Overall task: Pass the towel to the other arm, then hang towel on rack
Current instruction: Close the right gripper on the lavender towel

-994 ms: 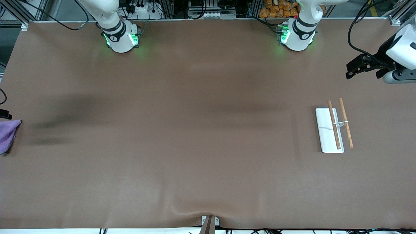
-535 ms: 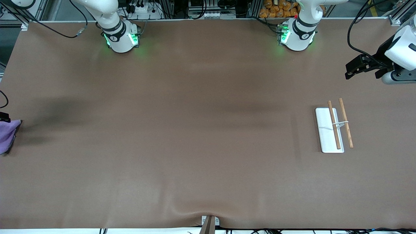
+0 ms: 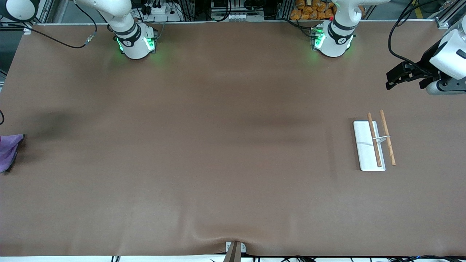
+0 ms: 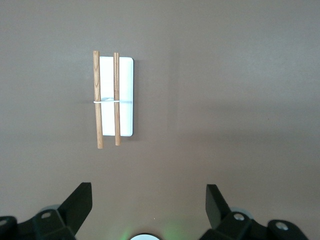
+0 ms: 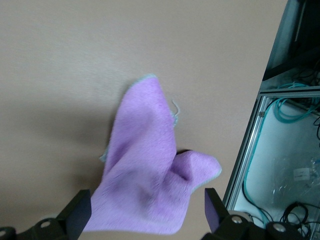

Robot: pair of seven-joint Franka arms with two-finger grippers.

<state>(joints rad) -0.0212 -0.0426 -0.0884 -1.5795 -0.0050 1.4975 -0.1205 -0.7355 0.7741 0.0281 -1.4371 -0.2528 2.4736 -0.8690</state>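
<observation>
The purple towel's bunched middle (image 5: pixel 141 202) is for my right gripper to grab next, so its hemmed corners stay free to pass to the other arm.
The purple towel (image 3: pixel 7 151) lies crumpled on the table at the right arm's end, cut off by the edge of the front view. In the right wrist view the towel (image 5: pixel 150 170) fills the space under my right gripper (image 5: pixel 147 215), which is open above it with a finger on each side. The right gripper is out of the front view. The rack (image 3: pixel 373 143), a white base with two wooden rods and a wire bracket, lies toward the left arm's end and also shows in the left wrist view (image 4: pixel 116 97). My left gripper (image 3: pixel 390 80) is open and empty in the air over bare table beside the rack, as its own wrist view (image 4: pixel 148 205) shows.
The table's end with an aluminium frame rail (image 5: pixel 250 150) and cables below runs close beside the towel. The brown table mat (image 3: pixel 233 145) stretches between towel and rack. A small bracket (image 3: pixel 235 249) sits at the table's near edge.
The black tip of the right hand seen above the towel at the edge of the front view has slid out of view. The left gripper has drifted slightly. Towel and rack have not moved.
</observation>
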